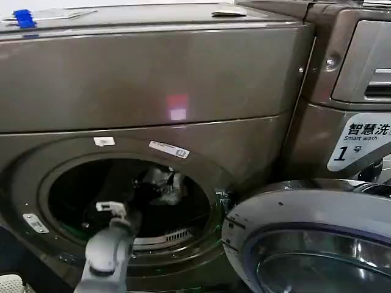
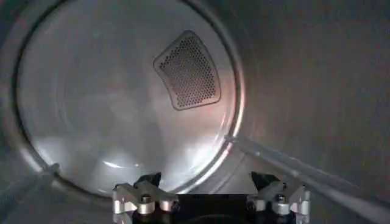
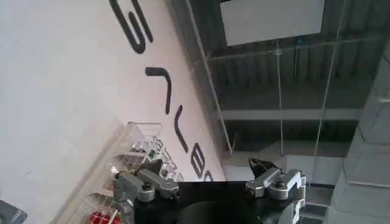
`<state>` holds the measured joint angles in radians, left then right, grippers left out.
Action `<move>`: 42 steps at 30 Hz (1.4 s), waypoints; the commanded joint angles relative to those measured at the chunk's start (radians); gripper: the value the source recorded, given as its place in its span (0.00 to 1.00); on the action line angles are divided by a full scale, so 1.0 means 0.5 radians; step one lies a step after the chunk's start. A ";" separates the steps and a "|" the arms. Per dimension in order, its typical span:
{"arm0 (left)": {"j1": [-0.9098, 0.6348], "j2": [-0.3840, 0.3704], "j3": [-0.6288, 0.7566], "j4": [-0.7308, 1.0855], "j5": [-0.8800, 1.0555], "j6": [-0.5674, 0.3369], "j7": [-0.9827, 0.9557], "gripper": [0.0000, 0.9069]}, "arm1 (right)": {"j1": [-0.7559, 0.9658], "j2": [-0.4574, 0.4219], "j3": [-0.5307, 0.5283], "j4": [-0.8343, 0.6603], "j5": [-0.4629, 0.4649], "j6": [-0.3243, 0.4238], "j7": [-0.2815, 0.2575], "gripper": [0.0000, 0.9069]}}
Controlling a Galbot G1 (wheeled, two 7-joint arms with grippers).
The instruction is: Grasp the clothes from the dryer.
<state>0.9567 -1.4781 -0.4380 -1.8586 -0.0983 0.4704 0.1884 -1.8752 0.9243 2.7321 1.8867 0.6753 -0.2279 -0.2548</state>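
Note:
My left gripper takes hold of the clothes by their crumpled white fold (image 1: 169,188) next, to empty the dryer's drum (image 1: 78,194).
The dryer (image 1: 153,79) is a bronze-brown front loader with a round port (image 1: 128,201) and a dark drum. My left arm (image 1: 113,235) reaches through the port. A pale grey-white crumpled shape (image 1: 162,183) sits at the arm's end; I cannot tell whether it is the clothes or gripper metal. In the left wrist view my left gripper (image 2: 206,178) is open inside the drum, facing the back wall and its perforated vent (image 2: 187,72), with nothing between the fingers. My right gripper (image 3: 206,165) is open and empty, pointing up at a white wall and ceiling.
The dryer's round door (image 1: 305,238) hangs open at the lower right, close to the port. A neighbouring panel carries a white "1" sticker (image 1: 357,143). A blue item (image 1: 24,18) lies on top of the machine. A wire rack (image 3: 122,176) stands by the lettered wall.

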 commanded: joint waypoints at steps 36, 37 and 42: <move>-1.510 -0.210 0.027 2.408 0.294 -0.490 0.147 1.00 | 0.053 -0.020 -0.014 -0.066 -0.026 0.014 -0.023 1.00; -1.543 -0.204 0.063 2.464 0.305 -0.449 0.230 1.00 | 0.050 -0.020 -0.011 -0.071 -0.026 0.018 -0.028 1.00; -1.665 -0.145 0.226 2.647 0.396 -0.427 0.566 1.00 | 0.046 -0.016 -0.008 -0.079 -0.027 0.022 -0.033 1.00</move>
<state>0.2562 -1.5684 -0.4109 -0.7738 0.0500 0.2525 0.2585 -1.8565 0.9163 2.7289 1.8499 0.6623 -0.2178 -0.2701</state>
